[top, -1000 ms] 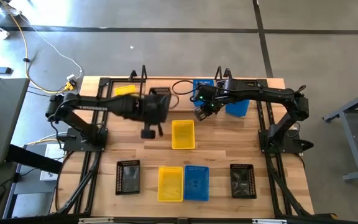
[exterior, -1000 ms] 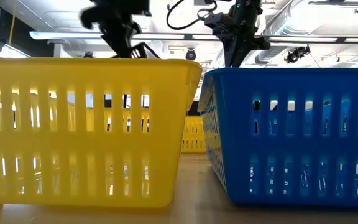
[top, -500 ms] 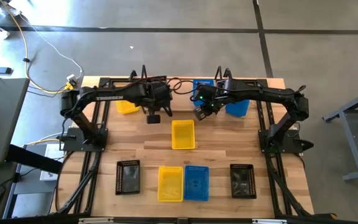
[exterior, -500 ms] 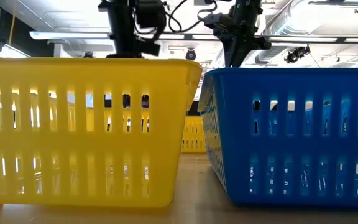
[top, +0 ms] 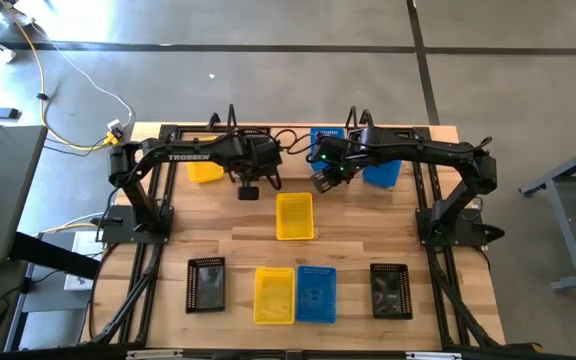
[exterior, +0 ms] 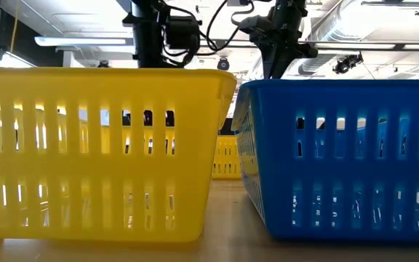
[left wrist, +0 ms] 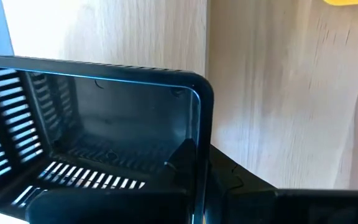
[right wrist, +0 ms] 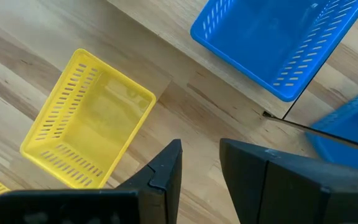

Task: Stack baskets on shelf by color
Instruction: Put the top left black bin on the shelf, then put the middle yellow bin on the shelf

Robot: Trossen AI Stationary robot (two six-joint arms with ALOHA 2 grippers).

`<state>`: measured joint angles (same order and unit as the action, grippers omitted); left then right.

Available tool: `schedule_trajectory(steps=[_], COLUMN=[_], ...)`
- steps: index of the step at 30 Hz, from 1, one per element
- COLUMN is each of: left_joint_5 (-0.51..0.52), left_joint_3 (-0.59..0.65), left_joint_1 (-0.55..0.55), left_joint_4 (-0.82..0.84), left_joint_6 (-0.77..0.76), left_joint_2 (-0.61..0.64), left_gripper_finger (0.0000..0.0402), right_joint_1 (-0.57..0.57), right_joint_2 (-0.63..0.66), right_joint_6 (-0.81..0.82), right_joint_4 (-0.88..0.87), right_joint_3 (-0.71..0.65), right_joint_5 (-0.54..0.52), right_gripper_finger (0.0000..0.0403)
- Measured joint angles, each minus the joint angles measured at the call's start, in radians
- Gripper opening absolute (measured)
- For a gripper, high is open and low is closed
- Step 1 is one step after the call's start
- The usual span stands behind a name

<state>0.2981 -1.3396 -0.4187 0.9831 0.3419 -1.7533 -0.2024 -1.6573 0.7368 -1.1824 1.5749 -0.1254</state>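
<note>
I should open my left gripper, because the black basket's near rim (left wrist: 204, 118) follows the shelf plank's front edge (left wrist: 207, 37) and the basket would rest on the plank.
My left gripper (top: 251, 168) is shut on a black basket (left wrist: 104, 143) and holds it over the table's far middle, next to a yellow basket (top: 205, 171) at the shelf's (top: 268, 133) left part. My right gripper (top: 326, 180) is open and empty, above the table in front of two blue baskets (top: 382, 173) at the shelf's right part. A yellow basket (top: 294, 216) rests on its base mid-table. Two black (top: 205, 285), one yellow (top: 274, 295) and one blue basket (top: 316, 293) stand in a row near the front edge. My left gripper holds the black basket by one side wall near a corner (left wrist: 197, 134). One finger (left wrist: 180, 160) is inside the basket and the other is outside the wall. The basket is lifted clear of the table, with its open side toward the wrist camera.
Black bent-wire brackets (top: 226, 120) stand at the shelf's ends. In the low view the front yellow basket (exterior: 100, 153) and blue basket (exterior: 340, 160) fill the foreground and hide the table behind them. Bare wood lies between the mid-table yellow basket and the front row.
My left gripper has carried the black basket toward the table's far edge and the shelf, with its arm reaching out; most of the move came early, then it slowed. My right gripper has kept still.
</note>
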Motion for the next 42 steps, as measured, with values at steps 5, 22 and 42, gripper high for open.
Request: schedule_trajectory(steps=[5, 22, 42], left_joint_5=[0.0, 0.002, -0.217], left_joint_3=[0.0, 0.0, -0.175], left_joint_1=[0.0, 0.0, 0.031], left_joint_4=[-0.01, -0.03, 0.255], left_joint_6=[0.002, 0.002, -0.156], left_joint_2=[-0.002, -0.002, 0.059], left_gripper_finger=[0.001, 0.0075, 0.009], right_joint_1=[0.001, 0.149, 0.335], right_joint_2=[0.0, 0.0, -0.04], right_joint_6=[0.0, 0.034, -0.58], right_joint_4=[0.0, 0.008, 0.281], right_joint_3=[0.0, 0.0, 0.0], right_joint_5=[0.032, 0.124, 0.197], right_gripper_finger=[0.0094, 0.0094, 0.0094])
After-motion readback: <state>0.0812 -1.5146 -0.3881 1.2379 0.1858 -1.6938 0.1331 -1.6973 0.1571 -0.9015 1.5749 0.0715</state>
